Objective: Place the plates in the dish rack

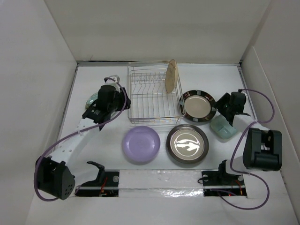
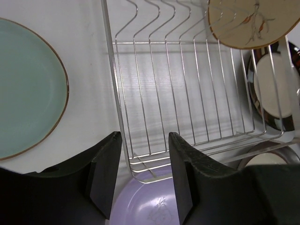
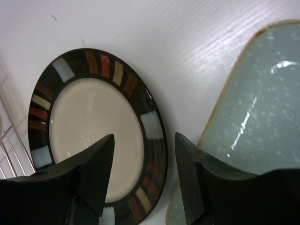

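Observation:
I will next grab the cream plate's patterned rim beside the mint plate with my right gripper, so the opposite rim can enter the rack.
The silver wire dish rack stands mid-table, with the tan plate upright at its right end. The lavender plate and the shiny silver dark-rimmed plate lie in front of it. The cream plate with the patterned rim and the mint squarish plate lie to its right. The pale green plate lies to its left, partly under my left arm. My left gripper is open and empty above the rack's near-left corner and the lavender plate. My right gripper is open, over the cream plate's rim beside the mint plate.
White walls enclose the table at the back and both sides. The left wrist view also shows the pale green plate, the tan plate and the cream plate beyond the rack. Purple cables loop off both arms.

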{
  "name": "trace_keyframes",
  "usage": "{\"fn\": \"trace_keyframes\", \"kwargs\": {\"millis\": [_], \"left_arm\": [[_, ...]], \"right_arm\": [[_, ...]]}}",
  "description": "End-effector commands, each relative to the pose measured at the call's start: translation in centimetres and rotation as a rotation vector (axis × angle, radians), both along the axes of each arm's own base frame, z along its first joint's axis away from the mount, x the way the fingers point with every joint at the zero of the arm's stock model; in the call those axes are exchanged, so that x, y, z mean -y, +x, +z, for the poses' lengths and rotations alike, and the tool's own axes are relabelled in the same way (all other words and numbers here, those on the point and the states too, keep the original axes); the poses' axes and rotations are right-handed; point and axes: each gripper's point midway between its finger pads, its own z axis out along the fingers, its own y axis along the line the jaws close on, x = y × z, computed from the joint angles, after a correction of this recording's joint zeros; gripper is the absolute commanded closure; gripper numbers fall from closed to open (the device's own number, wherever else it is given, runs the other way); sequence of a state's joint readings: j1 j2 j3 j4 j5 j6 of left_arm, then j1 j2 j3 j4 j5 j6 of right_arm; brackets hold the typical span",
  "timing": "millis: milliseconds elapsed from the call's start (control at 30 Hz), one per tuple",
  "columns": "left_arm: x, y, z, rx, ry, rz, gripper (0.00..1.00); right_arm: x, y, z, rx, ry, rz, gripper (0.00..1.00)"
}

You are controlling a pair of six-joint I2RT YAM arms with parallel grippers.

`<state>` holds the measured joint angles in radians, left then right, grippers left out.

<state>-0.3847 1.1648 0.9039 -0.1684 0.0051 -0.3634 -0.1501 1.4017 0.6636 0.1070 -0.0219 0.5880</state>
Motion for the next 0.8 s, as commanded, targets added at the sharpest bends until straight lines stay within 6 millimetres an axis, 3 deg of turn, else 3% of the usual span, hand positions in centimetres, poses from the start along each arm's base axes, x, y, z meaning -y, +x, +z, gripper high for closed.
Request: {"fn": "trace_keyframes", "kwargs": {"millis": [0,233,433,633,767], "left_arm": [[-0.6,0.2,3.9,0.118,-0.012,0.017,0.58],[0.2,-1.4,6.7,0.193,-0.072,-0.055,0.58],[0.7,-2.1,7.2,0.202,-0.094,-0.091,0.58],[0.4,-2.4,7.4,0.211,-0.09,-0.084,0.58],[0.2,-2.4,7.5,0.215,-0.088,-0.077,0.58]], "right_arm": [[0.5,3.8,3.1,0.121,-0.034,0.032,0.41],[0.0,3.1,-1.6,-0.019,0.043,0.078,0.4],[0.5,3.3,-2.6,-0.082,0.034,0.092,0.39],[-0.9,2.8,-4.8,-0.134,0.111,0.168,0.43],[-1.8,3.1,-4.9,-0.124,0.167,0.218,0.47]]}}
